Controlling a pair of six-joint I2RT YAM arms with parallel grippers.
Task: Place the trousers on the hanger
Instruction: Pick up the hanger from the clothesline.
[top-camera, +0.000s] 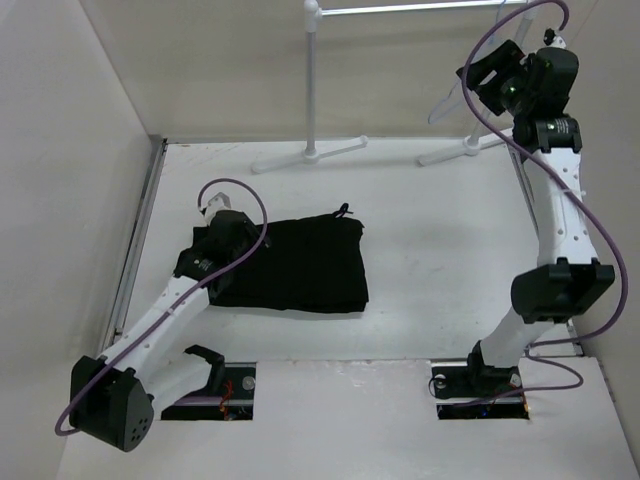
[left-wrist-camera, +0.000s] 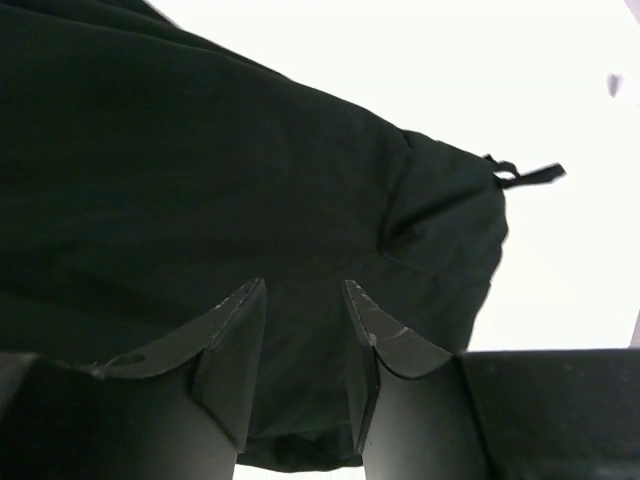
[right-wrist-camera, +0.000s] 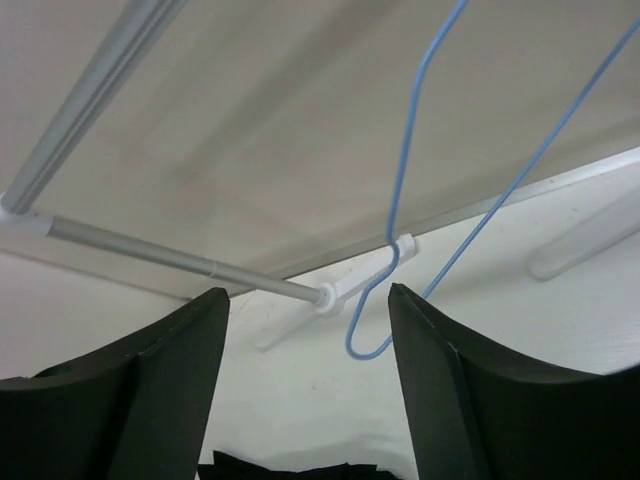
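I will grab the hanger with my right gripper by its lower corner (top-camera: 434, 118) (right-wrist-camera: 366, 342), so its upper end stays free to hand over to my left gripper.
The black trousers (top-camera: 300, 265) lie folded flat on the table, left of centre. My left gripper (top-camera: 240, 240) is low over their left edge. In the left wrist view its jaws (left-wrist-camera: 305, 285) stand apart with the black fabric (left-wrist-camera: 200, 150) between and beneath them. The thin pale hanger (top-camera: 446, 100) hangs from the rack bar at the top right. My right gripper (top-camera: 476, 78) is raised beside it. In the right wrist view the gripper (right-wrist-camera: 308, 292) is wide open, and the hanger's lower corner (right-wrist-camera: 366, 345), bluish here, hangs untouched between the fingers.
The white clothes rack has a top bar (top-camera: 420, 8), a pole (top-camera: 312, 80) and feet (top-camera: 310, 155) at the back of the table. Its bar (right-wrist-camera: 150, 250) also shows in the right wrist view. Walls close the left and back sides.
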